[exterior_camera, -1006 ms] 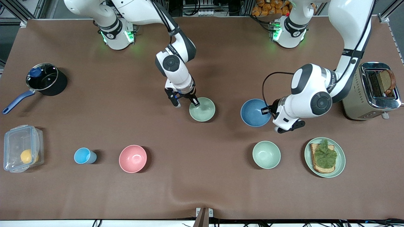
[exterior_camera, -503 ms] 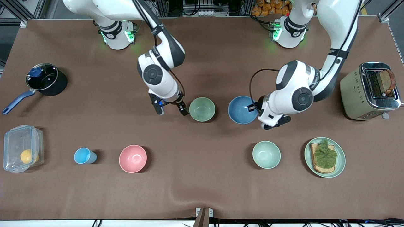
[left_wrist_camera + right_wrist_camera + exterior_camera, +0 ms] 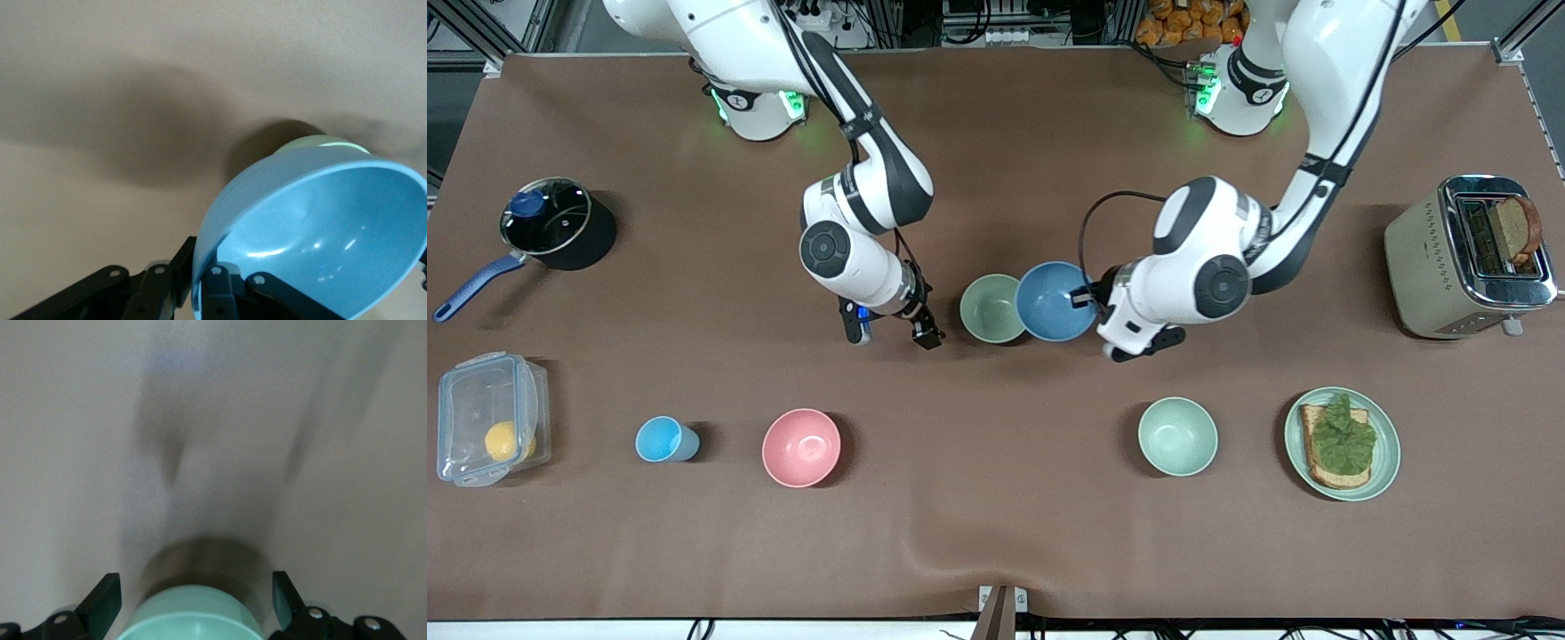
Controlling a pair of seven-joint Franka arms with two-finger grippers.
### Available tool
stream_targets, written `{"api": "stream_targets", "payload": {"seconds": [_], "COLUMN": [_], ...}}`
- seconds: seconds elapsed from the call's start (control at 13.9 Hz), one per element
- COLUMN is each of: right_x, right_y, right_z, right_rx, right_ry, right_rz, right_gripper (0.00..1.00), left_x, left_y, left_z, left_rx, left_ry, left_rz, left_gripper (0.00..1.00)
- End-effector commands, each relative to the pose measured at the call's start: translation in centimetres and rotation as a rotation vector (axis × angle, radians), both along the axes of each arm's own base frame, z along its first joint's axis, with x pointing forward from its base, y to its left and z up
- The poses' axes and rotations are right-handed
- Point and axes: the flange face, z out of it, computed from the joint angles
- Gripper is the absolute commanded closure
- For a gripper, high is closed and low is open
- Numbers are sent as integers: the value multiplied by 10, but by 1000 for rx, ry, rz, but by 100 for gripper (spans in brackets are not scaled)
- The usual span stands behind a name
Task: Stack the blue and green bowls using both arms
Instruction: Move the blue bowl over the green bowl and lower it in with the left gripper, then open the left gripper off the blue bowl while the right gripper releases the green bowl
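Observation:
My left gripper should keep hold of the tilted blue bowl [image 3: 1051, 304] and move it about 9 cm across, over the green bowl, and about 8 cm down before letting go, since the blue bowl now hangs beside the green bowl's rim [image 3: 978, 284] in the front view.
The blue bowl [image 3: 1054, 302] hangs tilted in my left gripper [image 3: 1092, 302], which is shut on its rim. The bowl is over the table right beside the green bowl [image 3: 989, 309], and their rims overlap in the front view. In the left wrist view the fingers [image 3: 223, 290] pinch the blue bowl's [image 3: 320, 233] wall, and the green bowl [image 3: 320, 141] peeks above its rim. My right gripper [image 3: 891, 333] is open and empty, beside the green bowl toward the right arm's end. The right wrist view shows a green bowl wall [image 3: 193, 613] between the open fingers [image 3: 103, 600], not touching them.
A mint-green bowl [image 3: 1177, 436] and a green plate with toast [image 3: 1383, 462] sit nearer the front camera. A pink bowl [image 3: 801, 447], a light-blue cup [image 3: 663, 439] and a plastic box [image 3: 489, 418] lie toward the right arm's end, a pot [image 3: 551, 222] beyond them. A toaster [image 3: 1467, 258] stands at the left arm's end.
My left arm has carried the blue bowl across to the green bowl. My right gripper has let go of the green bowl's rim and drawn away toward the right arm's end.

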Motion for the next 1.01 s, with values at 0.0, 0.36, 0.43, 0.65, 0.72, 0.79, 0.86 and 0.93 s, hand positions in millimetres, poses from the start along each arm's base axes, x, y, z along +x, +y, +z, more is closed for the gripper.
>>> {"api": "stream_targets", "payload": {"seconds": [0.0, 0.36, 0.43, 0.65, 0.72, 0.79, 0.86, 0.93], "right_x": [-4, -6, -5, -10, -10, -10, -11, -11], "right_y": [8, 8, 8, 16, 16, 16, 16, 16], "right_z": [-18, -26, -28, -29, -30, -30, -31, -31], "right_rx": [25, 39, 41, 54, 55, 54, 53, 53], "right_ry": [-13, -9, -14, -16, -19, -17, -16, -16], "right_rz": [-17, -48, -57, -65, -68, -69, -68, -69], "right_gripper": [0, 0, 0, 0, 0, 0, 0, 0], "left_x": [4, -6, -11, -18, -21, -24, -25, -26], "left_y": [-8, -45, -52, -73, -78, -81, -81, -83], "left_z": [-13, -38, -43, -57, -61, -64, -68, -70], "left_rx": [-23, -47, -43, -31, -28, -24, -22, -20], "left_ry": [19, -21, -21, -2, 1, 3, 5, 5], "left_rz": [22, 40, 39, 50, 43, 37, 36, 34], "left_gripper": [100, 100, 100, 100, 100, 100, 100, 100]}}
